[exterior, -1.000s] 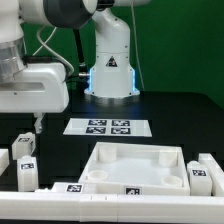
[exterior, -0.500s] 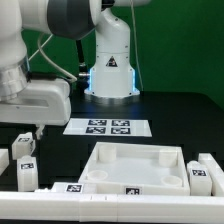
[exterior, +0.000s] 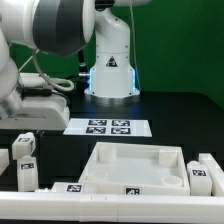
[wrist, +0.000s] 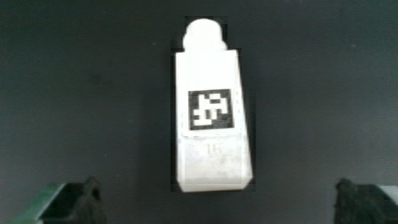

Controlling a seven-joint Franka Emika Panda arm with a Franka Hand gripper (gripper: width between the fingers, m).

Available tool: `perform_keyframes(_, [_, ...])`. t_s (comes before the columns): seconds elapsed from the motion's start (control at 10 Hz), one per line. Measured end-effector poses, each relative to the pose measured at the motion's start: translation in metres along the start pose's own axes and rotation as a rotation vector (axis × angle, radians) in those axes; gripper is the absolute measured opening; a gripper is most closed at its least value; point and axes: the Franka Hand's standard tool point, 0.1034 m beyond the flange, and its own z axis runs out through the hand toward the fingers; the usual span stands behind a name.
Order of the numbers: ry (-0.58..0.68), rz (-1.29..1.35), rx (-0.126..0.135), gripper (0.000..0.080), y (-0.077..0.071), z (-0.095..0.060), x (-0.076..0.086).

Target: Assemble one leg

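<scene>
The white leg (wrist: 215, 115) is to be assembled onto the white square panel, so the robot's gripper should grab it by its square end (wrist: 214, 165) next.
A white leg (wrist: 215, 115) with a black-and-white tag lies on the black table, its rounded peg end pointing away from my gripper (wrist: 217, 205). The gripper is open and empty. Its two dark fingertips (wrist: 71, 203) stand wide apart, one on each side of the leg's square end and above it. In the exterior view my white hand (exterior: 40, 104) hangs over the legs at the exterior view's left, just above one leg (exterior: 25, 147). The fingers are hard to make out there.
More legs (exterior: 27, 175) stand at the front on the exterior view's left, and another one (exterior: 203, 173) on its right. The large white square panel (exterior: 135, 165) lies in the front middle. The marker board (exterior: 108, 126) lies behind it, before the robot base (exterior: 110, 70).
My hand has moved down, closer over the legs at the exterior view's left. The parts on the table have not moved.
</scene>
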Motion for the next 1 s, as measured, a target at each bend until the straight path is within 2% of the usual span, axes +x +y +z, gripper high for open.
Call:
perform_keyframes(0.1, [0.005,0.002,-0.002,0.0649,0.0,0.0,0.001])
perform_keyframes(0.2, [0.026,0.07,-0.028,0.0649,0.0,0.005,0.005])
perform_keyframes(0.3, [-0.004,0.076,-0.019,0.0649,0.001,0.013,0.001])
perform_keyframes(0.5, [-0.025,0.07,-0.018,0.0649,-0.001,0.014,0.0])
perform_keyframes(0.7, [-0.119,0.069,-0.004,0.0649,-0.004,0.023,-0.007])
perform_keyframes(0.8, [-0.189,0.066,0.003,0.0649,-0.004,0.031,-0.007])
perform_keyframes(1.0, [-0.23,0.057,0.002,0.0649,-0.004,0.037,-0.004])
